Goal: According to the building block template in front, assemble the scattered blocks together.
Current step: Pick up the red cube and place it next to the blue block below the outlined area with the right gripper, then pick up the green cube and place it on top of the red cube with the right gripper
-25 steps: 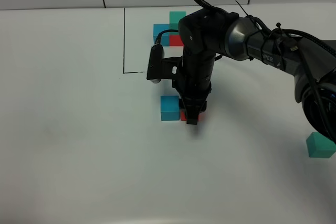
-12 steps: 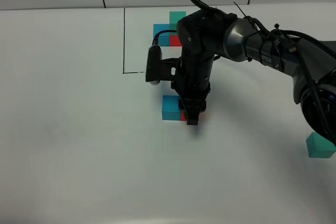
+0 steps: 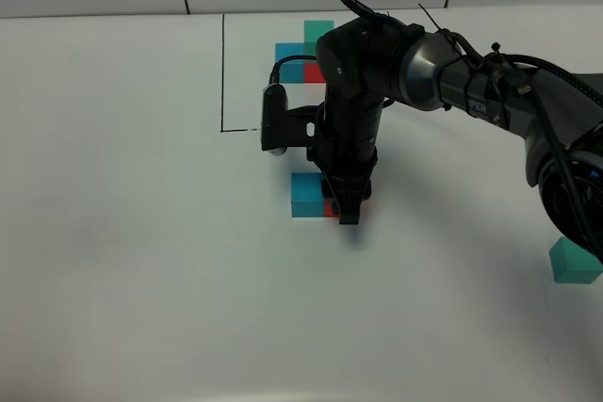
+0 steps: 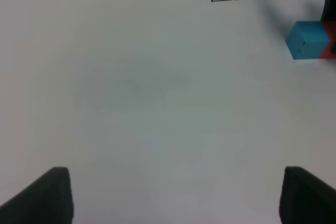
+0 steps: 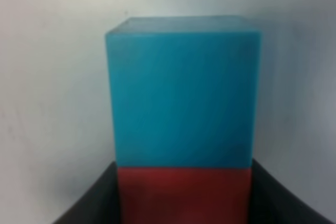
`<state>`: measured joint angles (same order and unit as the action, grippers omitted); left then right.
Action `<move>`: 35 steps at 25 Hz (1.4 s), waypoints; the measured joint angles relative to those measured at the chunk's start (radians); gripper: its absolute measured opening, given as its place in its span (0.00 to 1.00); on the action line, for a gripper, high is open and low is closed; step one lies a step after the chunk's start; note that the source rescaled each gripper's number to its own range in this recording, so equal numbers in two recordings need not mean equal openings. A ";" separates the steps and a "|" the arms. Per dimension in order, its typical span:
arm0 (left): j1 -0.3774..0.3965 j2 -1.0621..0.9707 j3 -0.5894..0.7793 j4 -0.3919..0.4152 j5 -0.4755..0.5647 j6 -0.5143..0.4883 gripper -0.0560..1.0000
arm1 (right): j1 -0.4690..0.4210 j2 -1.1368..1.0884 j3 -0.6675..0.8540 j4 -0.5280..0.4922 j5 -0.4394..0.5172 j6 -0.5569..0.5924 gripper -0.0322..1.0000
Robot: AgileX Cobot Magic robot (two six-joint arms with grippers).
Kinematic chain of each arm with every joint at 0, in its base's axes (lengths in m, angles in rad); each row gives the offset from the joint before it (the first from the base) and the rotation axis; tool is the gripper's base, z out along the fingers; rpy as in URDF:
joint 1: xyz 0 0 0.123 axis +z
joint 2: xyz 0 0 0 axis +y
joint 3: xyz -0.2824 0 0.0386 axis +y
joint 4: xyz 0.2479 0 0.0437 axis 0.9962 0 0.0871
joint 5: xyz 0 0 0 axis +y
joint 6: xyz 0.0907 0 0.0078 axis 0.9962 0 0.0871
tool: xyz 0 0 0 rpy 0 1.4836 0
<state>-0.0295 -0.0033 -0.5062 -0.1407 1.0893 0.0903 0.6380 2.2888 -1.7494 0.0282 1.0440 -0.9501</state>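
The red block's lower edge is level with the blue block's base on the tabletop, so my right gripper now releases the red block.
My right gripper [image 3: 347, 210] reaches across the middle and points down at the table. In the right wrist view it [image 5: 184, 203] is shut on a red block [image 5: 184, 195], whose far face touches a blue block [image 5: 182, 98]. In the high view the blue block [image 3: 304, 194] sits on the table with the red block [image 3: 330, 206] against its right side, mostly hidden by the fingers. The template [image 3: 306, 52] of blue, teal and red blocks stands at the back inside a black-lined area. My left gripper [image 4: 170, 198] is open and empty over bare table.
A loose teal block [image 3: 575, 261] lies at the far right, by the right arm's base. The black line corner [image 3: 222, 129] marks the template area's front left. The left wrist view shows the blue block [image 4: 308, 39] far off.
The right arm has shifted only very slightly. The red and blue blocks stay side by side. The left gripper has not moved.
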 joint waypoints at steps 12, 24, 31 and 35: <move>0.000 0.000 0.000 0.000 0.000 0.000 0.98 | 0.000 0.001 -0.007 0.002 0.005 0.001 0.09; 0.000 0.000 0.000 0.000 0.000 0.000 0.98 | -0.072 -0.241 0.209 -0.039 -0.035 0.218 0.93; 0.000 0.000 0.000 0.000 0.000 0.000 0.98 | -0.295 -0.598 0.669 -0.074 -0.256 0.706 0.94; 0.000 0.000 0.000 0.000 0.000 0.000 0.98 | -0.432 -0.732 0.829 -0.106 -0.267 0.972 0.94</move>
<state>-0.0295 -0.0033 -0.5062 -0.1407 1.0893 0.0903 0.2061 1.5570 -0.9204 -0.0777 0.7766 0.0222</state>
